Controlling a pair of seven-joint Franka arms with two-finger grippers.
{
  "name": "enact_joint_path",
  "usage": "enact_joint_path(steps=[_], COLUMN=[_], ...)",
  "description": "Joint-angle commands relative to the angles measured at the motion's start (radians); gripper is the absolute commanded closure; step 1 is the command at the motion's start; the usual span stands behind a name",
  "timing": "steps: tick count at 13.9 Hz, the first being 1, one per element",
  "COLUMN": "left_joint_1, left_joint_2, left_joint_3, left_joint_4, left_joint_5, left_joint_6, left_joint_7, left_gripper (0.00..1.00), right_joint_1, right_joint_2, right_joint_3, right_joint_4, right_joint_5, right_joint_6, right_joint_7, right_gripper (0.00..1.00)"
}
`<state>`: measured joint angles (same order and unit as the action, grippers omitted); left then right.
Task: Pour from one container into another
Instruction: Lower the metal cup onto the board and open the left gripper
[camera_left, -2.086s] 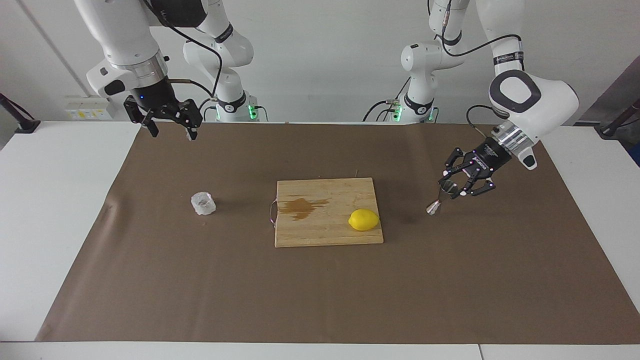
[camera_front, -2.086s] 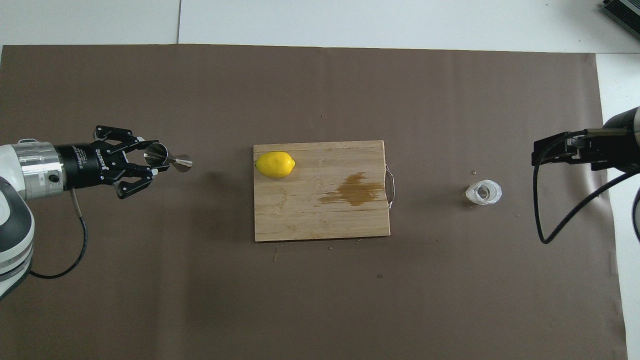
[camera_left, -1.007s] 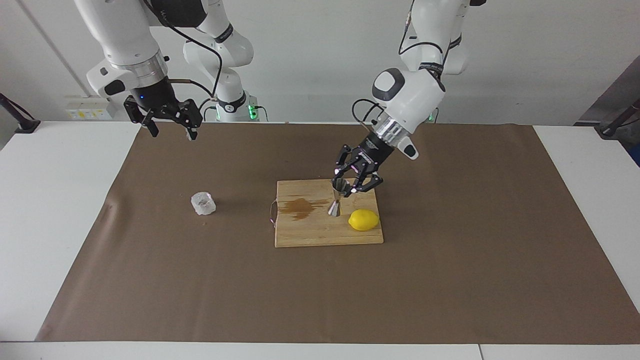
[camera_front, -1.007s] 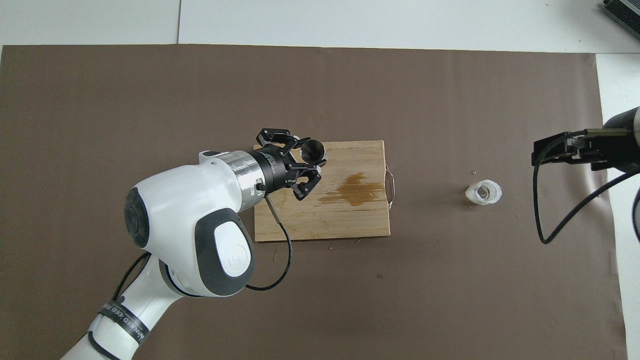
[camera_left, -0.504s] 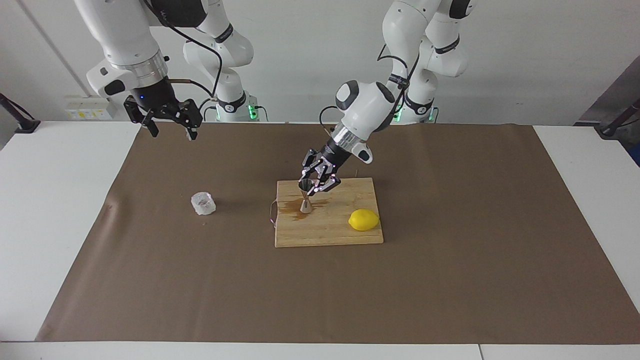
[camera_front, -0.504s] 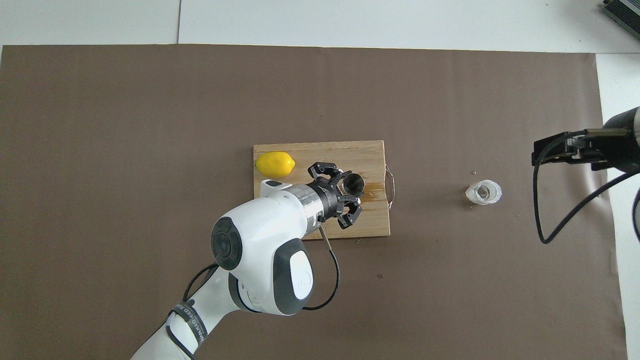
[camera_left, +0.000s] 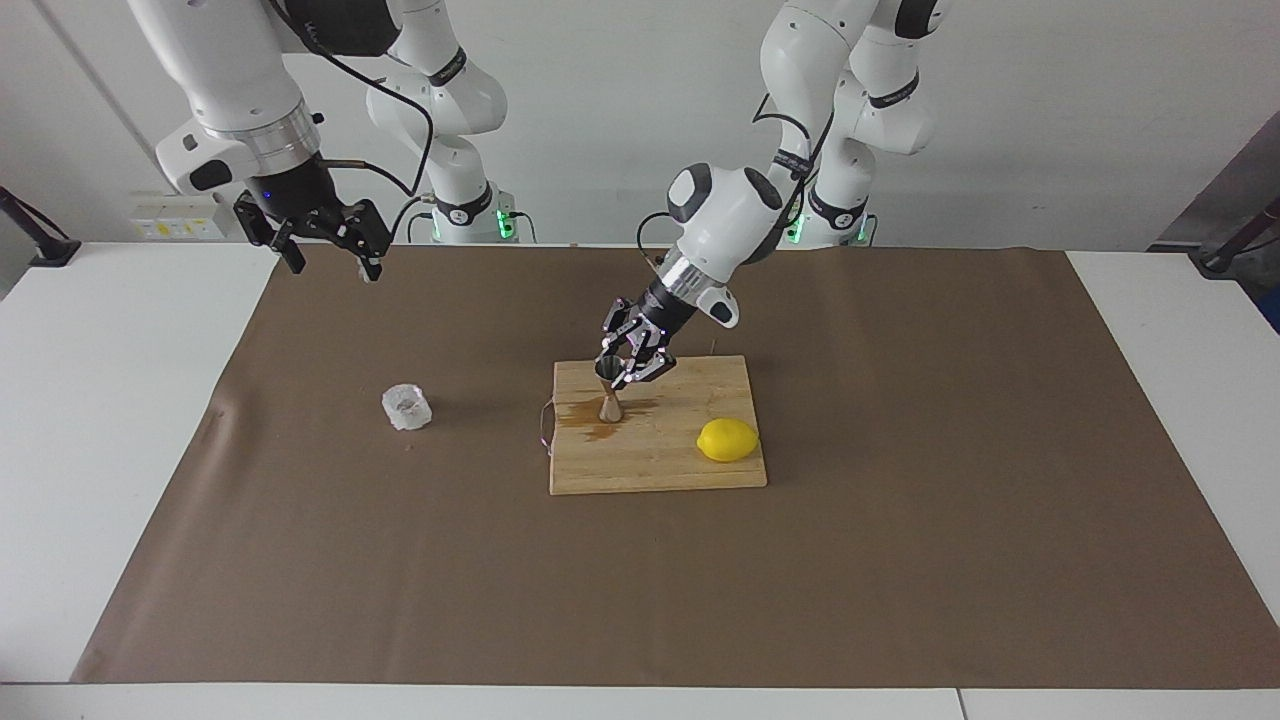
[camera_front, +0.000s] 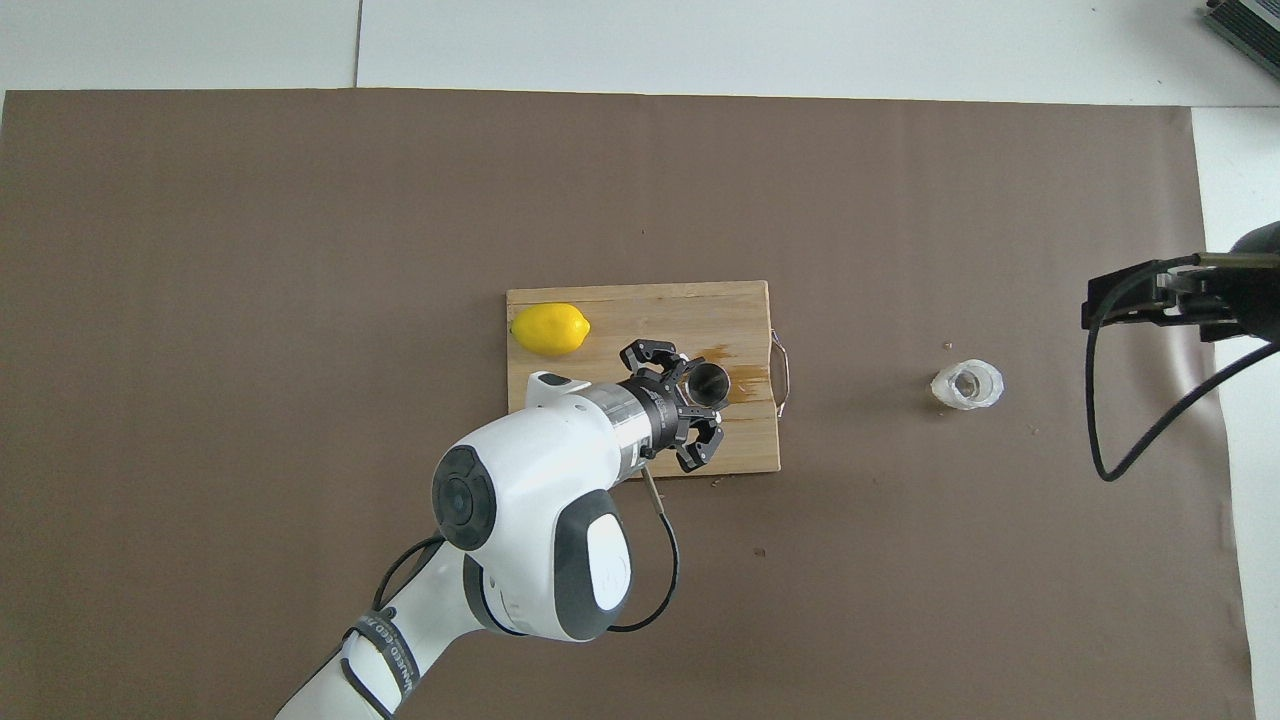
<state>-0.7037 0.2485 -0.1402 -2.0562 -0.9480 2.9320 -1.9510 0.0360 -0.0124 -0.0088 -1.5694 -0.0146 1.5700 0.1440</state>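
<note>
The steel jigger's lower cone is down at the brown stain on the wooden cutting board (camera_left: 655, 465). My left gripper should open now and let the jigger go.
My left gripper (camera_left: 612, 370) is shut on the upper cone of the steel jigger (camera_left: 610, 404) and holds it upright. The jigger's lower cone is down at a brown stain on the wooden cutting board (camera_left: 655, 465). In the overhead view the jigger's open mouth (camera_front: 709, 380) shows between the left gripper's fingers (camera_front: 690, 355). The clear crinkly tumbler (camera_left: 406, 407) stands alone on the brown mat toward the right arm's end and also shows in the overhead view (camera_front: 967, 386). My right gripper (camera_left: 328, 260) is open and empty, raised over the mat's edge by its own base.
A yellow lemon (camera_left: 727, 440) lies on the cutting board at the corner toward the left arm's end (camera_front: 549, 329). The board (camera_front: 640, 300) has a wire handle (camera_front: 781, 375) on the side toward the tumbler. A brown mat (camera_left: 900, 560) covers the white table.
My left arm has swung the jigger from the left arm's end of the table over the lemon and lowered it, upright, onto the board's stain. The right gripper has shifted slightly.
</note>
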Motion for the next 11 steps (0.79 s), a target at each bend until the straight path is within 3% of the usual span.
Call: enact_joint_path(steps=[1,2,3,8,11], left_joint_1=[-0.033,-0.033,-0.031,0.028,0.139], left_joint_2=[-0.008,-0.008,-0.008,-0.092,-0.127], left_joint_3=[0.014,0.014,0.016,0.036,0.04], left_joint_4=[-0.03,-0.029,-0.025,-0.019,0.057], left_joint_5=[-0.003,-0.003,-0.003,0.035,0.257], left_joint_6=[0.032,0.03,0.026,-0.08,-0.328], left_joint_7=[0.017,0.017,0.018,0.026,0.026], left_gripper=[0.58,0.1,0.0,0.0,0.0], right_joint_1=[-0.013,-0.011,-0.01,-0.008,-0.016], right_joint_2=[-0.015,-0.015,-0.017,-0.02,-0.047], right_joint_3=[0.009,0.009,0.009,0.009,0.007], right_joint_4=[-0.023,-0.026,-0.026,-0.061,-0.121], right_joint_5=[0.007,0.007,0.008,0.007,0.007], right_joint_6=[0.03,0.039,0.041,0.084,0.128], right_joint_7=[-0.058,-0.06,-0.06,-0.131,-0.275], right_gripper=[0.0,0.0,0.0,0.0,0.0])
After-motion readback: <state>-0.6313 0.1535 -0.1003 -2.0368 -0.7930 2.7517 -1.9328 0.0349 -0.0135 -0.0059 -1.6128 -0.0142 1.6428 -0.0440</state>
